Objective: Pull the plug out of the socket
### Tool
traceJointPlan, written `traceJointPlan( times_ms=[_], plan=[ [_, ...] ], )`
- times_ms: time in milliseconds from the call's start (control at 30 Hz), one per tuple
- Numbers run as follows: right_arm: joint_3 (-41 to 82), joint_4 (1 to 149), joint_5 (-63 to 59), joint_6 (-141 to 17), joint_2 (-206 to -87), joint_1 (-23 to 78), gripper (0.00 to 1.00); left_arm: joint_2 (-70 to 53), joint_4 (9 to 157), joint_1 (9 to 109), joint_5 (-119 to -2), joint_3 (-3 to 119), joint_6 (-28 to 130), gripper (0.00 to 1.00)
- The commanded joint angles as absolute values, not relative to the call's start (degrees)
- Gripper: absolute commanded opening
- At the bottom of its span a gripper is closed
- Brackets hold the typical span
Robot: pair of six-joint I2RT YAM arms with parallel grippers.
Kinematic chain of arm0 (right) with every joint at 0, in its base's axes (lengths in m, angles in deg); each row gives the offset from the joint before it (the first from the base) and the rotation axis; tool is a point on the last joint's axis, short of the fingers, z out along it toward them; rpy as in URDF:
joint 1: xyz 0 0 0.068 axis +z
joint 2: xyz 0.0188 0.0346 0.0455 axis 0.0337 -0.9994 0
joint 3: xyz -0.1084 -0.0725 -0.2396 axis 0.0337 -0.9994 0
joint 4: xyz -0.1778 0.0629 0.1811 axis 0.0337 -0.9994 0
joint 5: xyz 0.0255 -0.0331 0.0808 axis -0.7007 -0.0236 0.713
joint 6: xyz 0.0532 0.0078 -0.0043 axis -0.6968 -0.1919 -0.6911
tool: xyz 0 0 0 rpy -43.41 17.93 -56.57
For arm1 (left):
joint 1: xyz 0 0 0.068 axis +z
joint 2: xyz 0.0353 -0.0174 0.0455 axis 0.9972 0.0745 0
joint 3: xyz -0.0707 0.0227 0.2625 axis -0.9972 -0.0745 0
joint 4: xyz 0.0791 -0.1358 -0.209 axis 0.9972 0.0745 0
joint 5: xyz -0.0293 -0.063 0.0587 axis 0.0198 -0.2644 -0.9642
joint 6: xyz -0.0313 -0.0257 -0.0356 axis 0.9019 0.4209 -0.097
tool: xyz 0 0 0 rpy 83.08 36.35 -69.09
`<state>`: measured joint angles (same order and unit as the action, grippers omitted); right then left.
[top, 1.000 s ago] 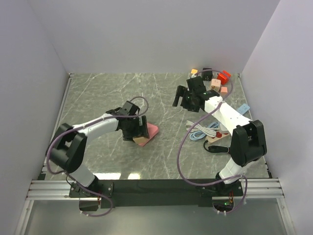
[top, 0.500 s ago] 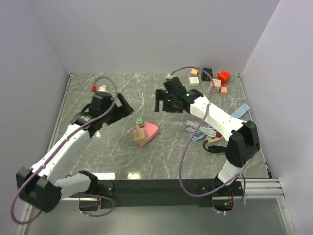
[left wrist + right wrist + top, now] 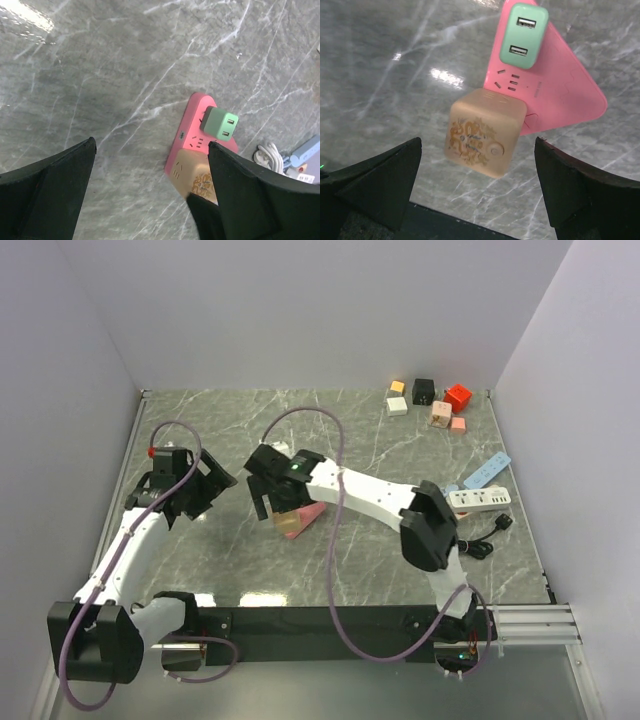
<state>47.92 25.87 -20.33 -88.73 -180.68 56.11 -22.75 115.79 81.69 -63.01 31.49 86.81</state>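
Note:
The left gripper grabs the pink socket by its bare edge point(image 3: 186, 131) next, so the green plug and tan cube stay free to pull off.
A pink triangular socket point(image 3: 309, 511) lies mid-table. A green USB plug point(image 3: 522, 35) and a tan cube adapter point(image 3: 485, 132) sit plugged into it. My right gripper point(image 3: 275, 502) hovers just above the socket, open and empty; in the right wrist view its fingers point(image 3: 385, 185) stand either side of the tan cube without touching it. My left gripper point(image 3: 212, 488) is open and empty, to the left of the socket. In the left wrist view the socket point(image 3: 197, 131), the green plug point(image 3: 220, 124) and the tan cube point(image 3: 195, 175) lie ahead by the right finger point(image 3: 265, 195).
A white power strip point(image 3: 478, 501) and a black cable point(image 3: 482, 543) lie at the right edge, with a light blue strip point(image 3: 487, 470) behind them. Several coloured blocks point(image 3: 430, 400) sit at the back right corner. Grey walls close in the table.
My left gripper has pulled back from the socket to the left. My right arm has swung from the right side leftwards to above the socket. The socket stays put.

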Motion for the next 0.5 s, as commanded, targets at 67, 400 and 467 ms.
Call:
traceJointPlan(
  times_ms=[67, 400, 467],
  plan=[
    [56.5, 15.4, -30.0, -92.0, -188.0, 58.1, 1.0, -25.2, 113.3, 82.7, -59.2, 29.4, 86.2, 0.99],
    [47.9, 24.7, -22.5, -90.2, -187.4, 58.4, 0.18, -25.7, 108.7, 83.6, -53.7, 24.3, 84.8, 0.99],
    [44.2, 29.2, -18.8, -88.7, -182.7, 57.9, 0.0, -25.3, 105.1, 83.5, -49.3, 23.0, 83.7, 0.99]
  ],
)
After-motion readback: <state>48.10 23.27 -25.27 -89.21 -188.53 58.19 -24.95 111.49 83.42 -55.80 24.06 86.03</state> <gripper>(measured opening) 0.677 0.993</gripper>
